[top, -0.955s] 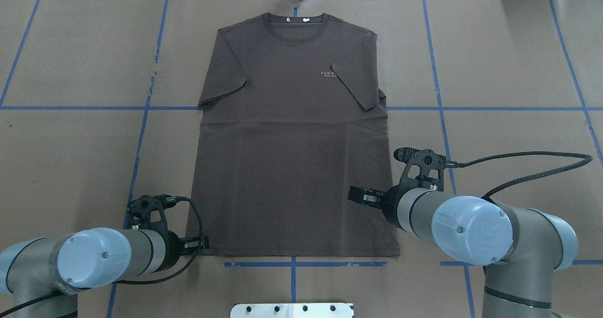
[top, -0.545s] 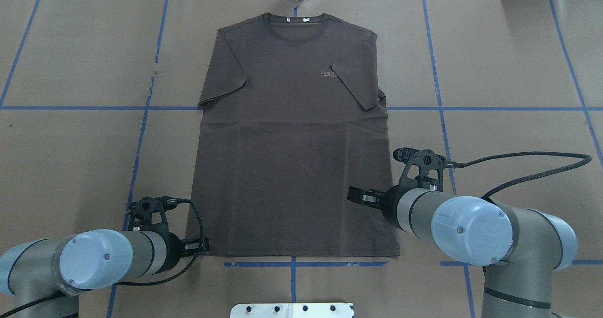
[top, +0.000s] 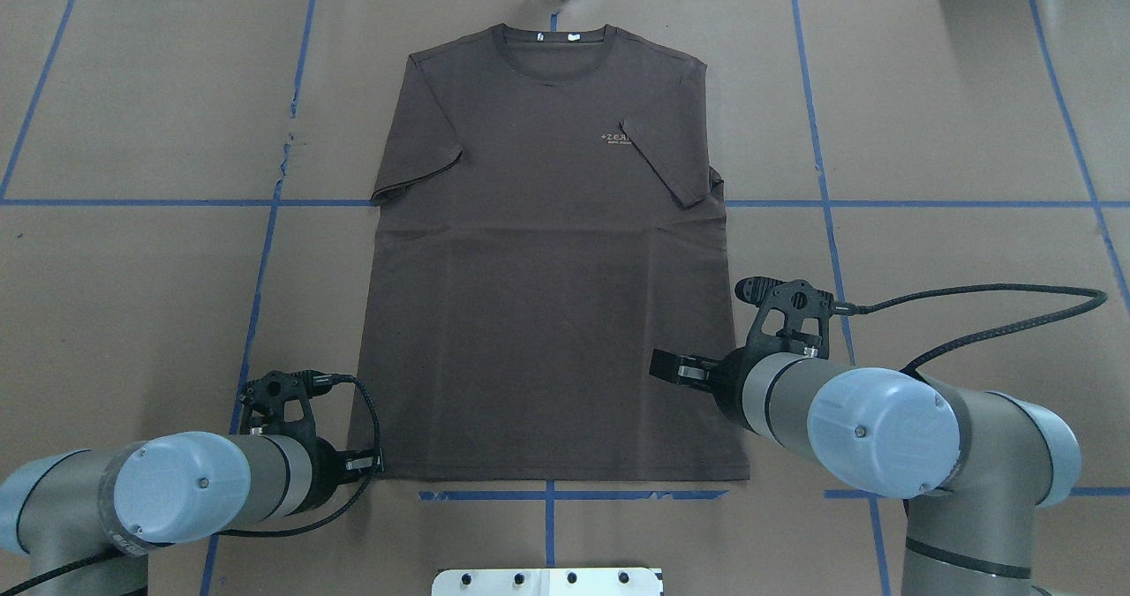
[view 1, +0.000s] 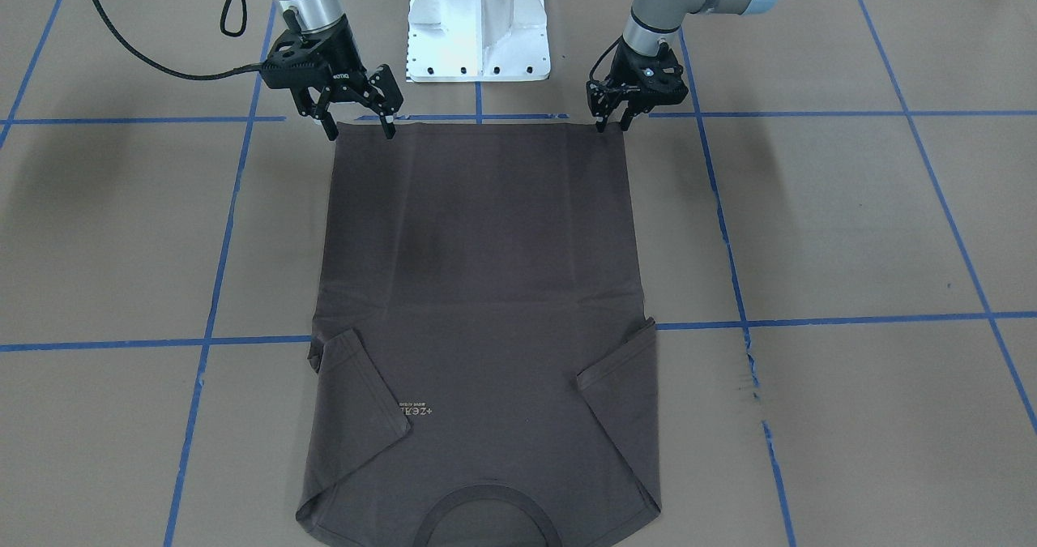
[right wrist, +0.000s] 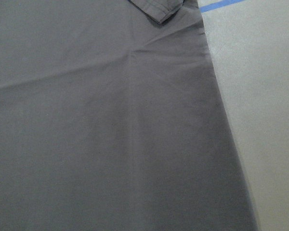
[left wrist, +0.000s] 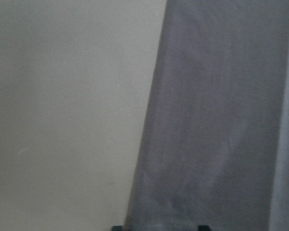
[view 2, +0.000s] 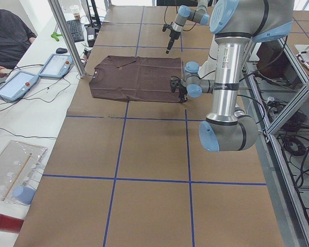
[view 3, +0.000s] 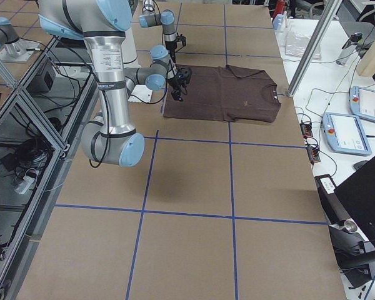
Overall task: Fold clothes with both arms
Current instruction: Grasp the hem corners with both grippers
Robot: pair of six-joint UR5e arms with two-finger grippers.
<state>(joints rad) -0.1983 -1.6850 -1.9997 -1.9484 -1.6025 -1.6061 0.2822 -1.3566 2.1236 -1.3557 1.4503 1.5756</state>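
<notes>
Next, my left gripper should grab the T-shirt by the hem's corner (view 1: 610, 130). That is to fold the T-shirt (view 1: 481, 275) up over itself.
The dark grey-brown T-shirt (top: 547, 313) lies flat on the brown paper, collar at the far side and both sleeves folded inward; it also shows in the front view (view 1: 478, 271). My left gripper (view 1: 612, 126) is open and low at the hem's left corner (top: 378, 465). Its wrist view shows that corner of the T-shirt (left wrist: 221, 120) between the two fingertips. My right gripper (view 1: 360, 132) is open wide and held above the hem's right corner (top: 664, 368). Its wrist view shows only the T-shirt (right wrist: 111, 120) and the paper.
The white pedestal base (view 1: 478, 28) stands just behind the hem. The right arm's black cable (top: 971, 300) loops over the table to the right. Blue tape lines cross the paper. An operator (view 2: 5, 36) and two tablets (view 2: 15, 85) are beyond the far edge, by a metal post (view 2: 67, 36).
My left gripper has shifted slightly back and lower at the hem's left corner. The right gripper has barely moved. The T-shirt has not moved.
</notes>
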